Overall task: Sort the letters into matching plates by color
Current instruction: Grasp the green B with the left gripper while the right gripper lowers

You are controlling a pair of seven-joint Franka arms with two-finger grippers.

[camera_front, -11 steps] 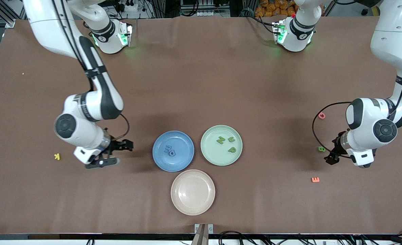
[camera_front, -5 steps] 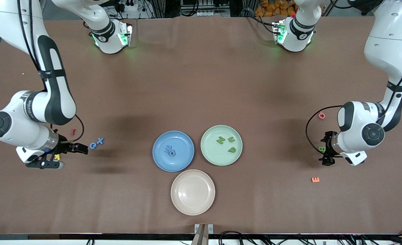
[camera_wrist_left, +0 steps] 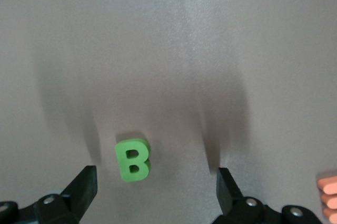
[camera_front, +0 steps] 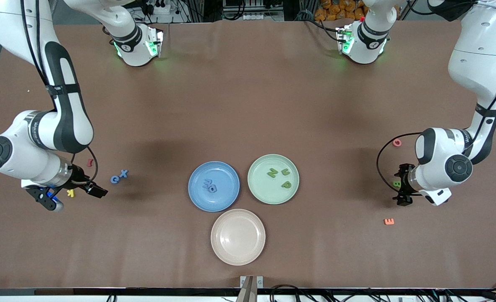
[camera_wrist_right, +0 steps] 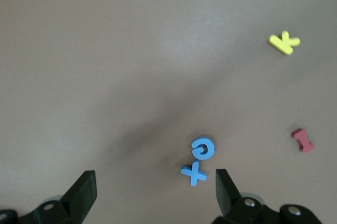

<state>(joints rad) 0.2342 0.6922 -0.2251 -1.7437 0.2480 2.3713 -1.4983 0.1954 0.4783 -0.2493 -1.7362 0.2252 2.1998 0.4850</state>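
My left gripper isn't ready to close on the green B (camera_front: 396,184) (camera_wrist_left: 132,159) and needs to go lower first. The B is just beyond my fingers, which are above and apart from their shadows, so they would miss if I closed now.
The blue plate (camera_front: 220,199) holds two blue letters (camera_front: 209,184). The mint green plate (camera_front: 258,191) beside it holds green N (camera_front: 272,172), U (camera_front: 285,172) and P (camera_front: 287,184). Blue G (camera_front: 114,179) and X (camera_front: 124,173) lie on the table toward the right arm's end. My right gripper (camera_front: 71,196) is open and empty over the table beside them; its wrist view shows the G (camera_wrist_right: 202,148) and X (camera_wrist_right: 194,173) near one finger. My left gripper (camera_front: 401,184) is open low over a green B (camera_front: 396,183), which lies between its fingers (camera_wrist_left: 132,159).
A beige plate (camera_front: 238,256) sits nearer the front camera than the other two plates. A yellow K (camera_front: 70,192) and red I (camera_front: 90,162) lie by my right gripper. A pink O (camera_front: 397,142) and orange E (camera_front: 389,221) lie near the green B.
My right arm swung from beside the blue plate toward its end of the table, uncovering the blue G and X. My left gripper moved in over the green B.
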